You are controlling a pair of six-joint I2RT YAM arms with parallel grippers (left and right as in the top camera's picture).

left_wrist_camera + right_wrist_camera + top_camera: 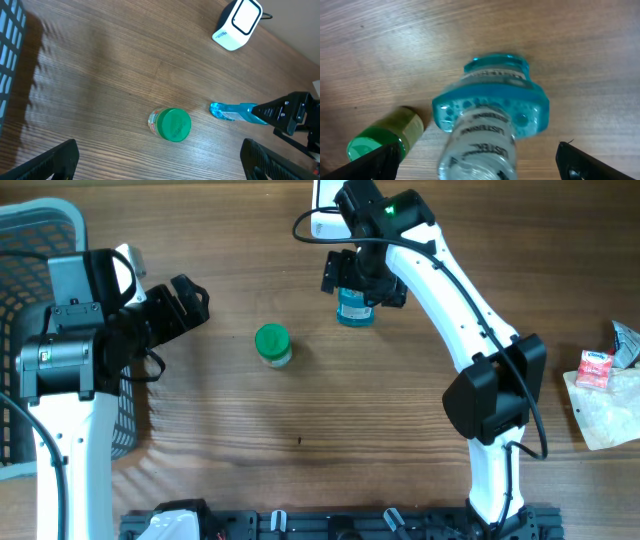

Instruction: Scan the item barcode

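The right gripper grabs the mouthwash bottle from above next, across the narrow sides of its upper body (pixel 355 297) (pixel 491 108), so the bottle's broad sides stay free to scan.
A clear blue mouthwash bottle (pixel 355 311) stands upright on the wooden table, near the white barcode scanner (pixel 324 212). My right gripper (pixel 359 280) hangs open right over it. In the right wrist view the bottle (pixel 489 107) rises between the two black fingers (pixel 376 161) and neither finger touches it. A small jar with a green lid (pixel 272 343) stands to the bottle's left. My left gripper (pixel 198 305) is open and holds nothing, well left of the jar. Its wrist view shows the jar (pixel 170 124), the bottle (pixel 231 111) and the scanner (pixel 237 24).
A grey wire basket (pixel 22 260) fills the far left edge beside the left arm. Small packets (pixel 598 368) and a plastic bag (pixel 610 410) lie at the right edge. The right arm's white links cross the table's right half.
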